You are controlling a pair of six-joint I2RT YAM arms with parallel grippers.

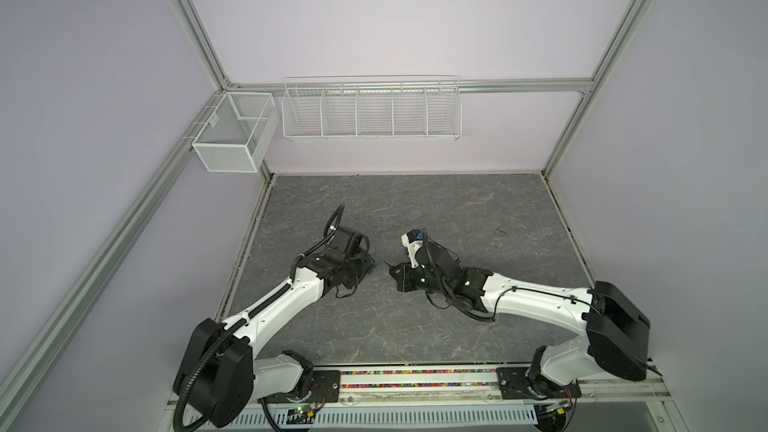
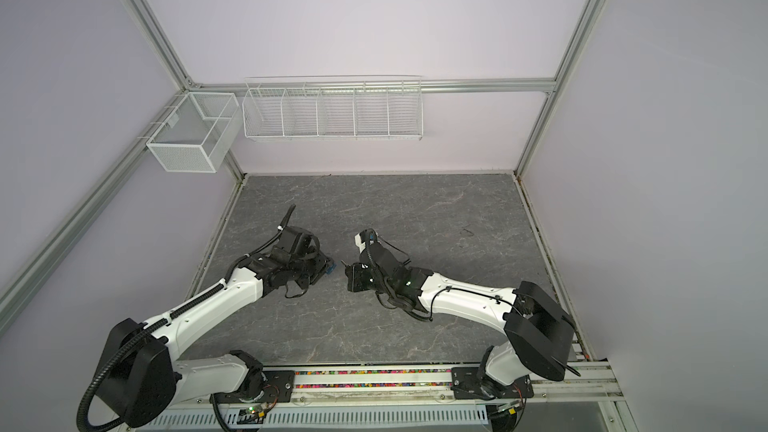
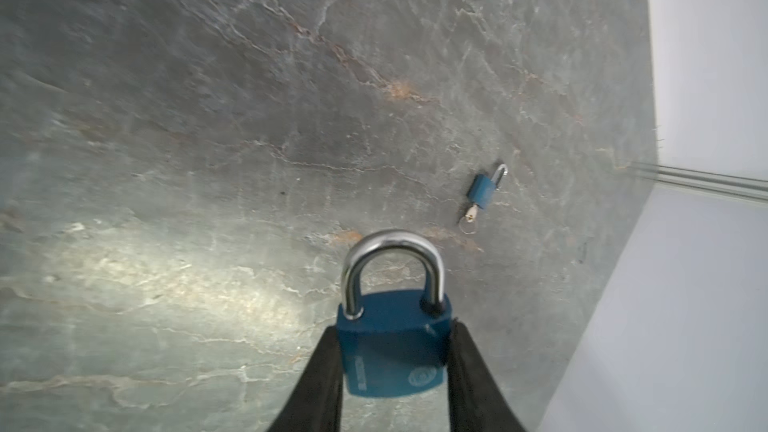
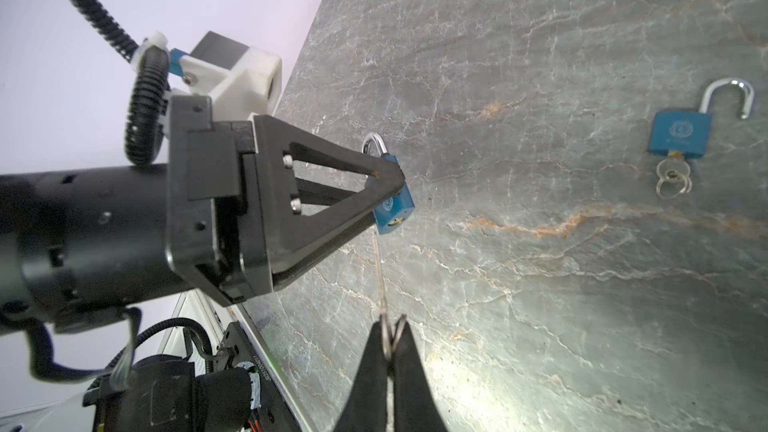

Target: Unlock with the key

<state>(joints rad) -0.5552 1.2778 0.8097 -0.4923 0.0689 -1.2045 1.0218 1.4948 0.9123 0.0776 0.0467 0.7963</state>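
Note:
The blue padlock is well above the grey stone table and would fall onto it if I opened my left gripper now. I need to keep holding the padlock and lower it about 9 cm first, then let go.
A blue padlock with its steel shackle closed hangs above the table, and my left gripper is shut on its body. In the right wrist view this padlock turns its brass keyhole end toward the key. The key is thin and seen edge-on. My right gripper is shut on the key's head. The key's tip lies close beside the keyhole end; contact cannot be told. In both top views the left gripper and right gripper nearly meet mid-table.
A second blue padlock lies flat on the grey stone table, shackle swung open, with its own ringed key in it. Two white wire baskets hang on the rails, one at the back and one on the left wall.

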